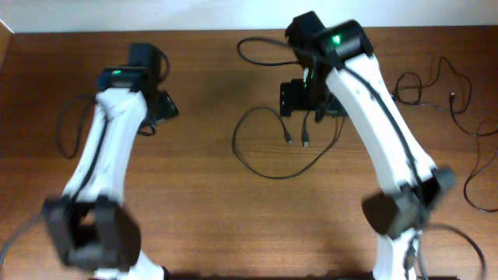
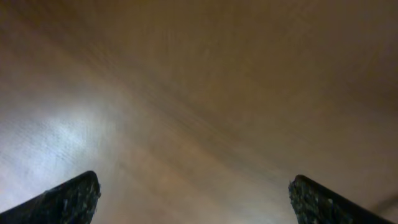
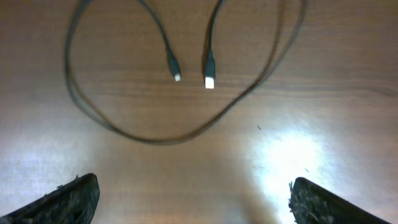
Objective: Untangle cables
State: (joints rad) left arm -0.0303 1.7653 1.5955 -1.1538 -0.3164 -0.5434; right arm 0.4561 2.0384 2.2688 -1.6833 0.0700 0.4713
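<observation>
Next, my right gripper grabs the looped black cable (image 1: 305, 135) (image 3: 210, 58) and moves it to the right across the table, leaving it still looped.
A thin black cable (image 1: 268, 173) lies in a loop at the table's middle, with its two plug ends (image 1: 306, 143) side by side inside the loop. In the right wrist view the same loop (image 3: 155, 138) and its plugs (image 3: 209, 81) lie ahead of my right gripper (image 3: 193, 202), which is open, empty and apart from them. In the overhead view the right gripper (image 1: 311, 99) hovers just behind the plugs. Another cable (image 1: 253, 59) curls at the back and a third (image 1: 459, 109) trails along the right side. My left gripper (image 1: 159, 107) (image 2: 193, 202) is open over bare wood.
The wooden table (image 1: 202, 194) runs to a pale wall at the back. A thin dark loop (image 1: 64, 132) lies left of the left arm. Both arm bases stand at the front edge, with thicker cables (image 1: 15, 241) beside them.
</observation>
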